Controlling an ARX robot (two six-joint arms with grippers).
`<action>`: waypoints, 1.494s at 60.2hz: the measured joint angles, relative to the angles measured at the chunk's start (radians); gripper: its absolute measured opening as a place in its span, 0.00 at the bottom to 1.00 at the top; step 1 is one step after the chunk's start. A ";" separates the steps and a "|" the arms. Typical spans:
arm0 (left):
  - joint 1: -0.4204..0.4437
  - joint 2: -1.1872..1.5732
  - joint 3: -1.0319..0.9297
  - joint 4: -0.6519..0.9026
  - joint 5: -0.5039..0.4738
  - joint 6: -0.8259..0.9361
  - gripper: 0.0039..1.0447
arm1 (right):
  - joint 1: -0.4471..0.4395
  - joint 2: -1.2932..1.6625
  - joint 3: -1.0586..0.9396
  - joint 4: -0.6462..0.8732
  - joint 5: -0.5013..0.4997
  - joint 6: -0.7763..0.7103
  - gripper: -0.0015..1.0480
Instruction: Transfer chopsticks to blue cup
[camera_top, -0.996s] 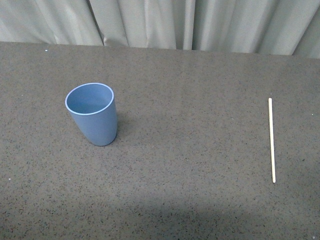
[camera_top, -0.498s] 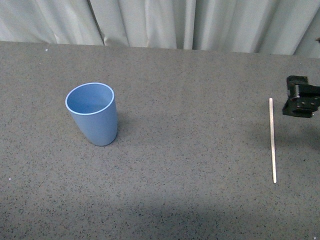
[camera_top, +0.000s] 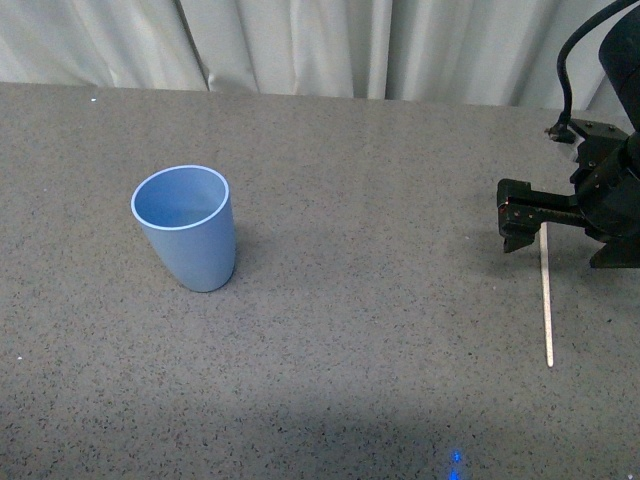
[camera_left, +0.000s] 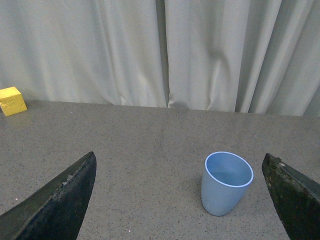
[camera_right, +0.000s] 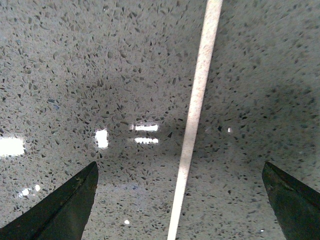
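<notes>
The chopstick has to stand in the blue cup. My right gripper should grab the chopstick by its slim body (camera_right: 188, 145) next.
The blue cup (camera_top: 185, 228) stands upright and empty on the left part of the grey speckled table (camera_top: 380, 330); it also shows in the left wrist view (camera_left: 226, 182). The chopstick (camera_top: 546, 305), a thin pale stick, lies flat at the right, running front to back. My right gripper (camera_top: 560, 235) is open and hovers over the stick's far end, its jaws spread to either side. In the right wrist view the chopstick (camera_right: 197, 100) runs between the wide-open jaws of the right gripper (camera_right: 180, 210), untouched. My left gripper (camera_left: 182, 200) is open and empty, with the cup ahead of it.
A yellow block (camera_left: 12, 100) sits on the table far off to one side of the cup. Pale curtains (camera_top: 320, 45) hang behind the table's back edge.
My right arm has come into the front view from the right and now hangs over the chopstick's far end. The cup and the stick have not moved.
</notes>
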 joint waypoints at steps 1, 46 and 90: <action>0.000 0.000 0.000 0.000 0.000 0.000 0.94 | 0.001 0.006 0.005 -0.004 -0.001 0.004 0.91; 0.000 0.000 0.000 0.000 0.000 0.000 0.94 | 0.011 0.097 0.112 -0.100 0.026 0.062 0.32; 0.000 0.000 0.000 0.000 0.000 0.000 0.94 | 0.106 -0.258 -0.310 0.584 -0.065 -0.066 0.01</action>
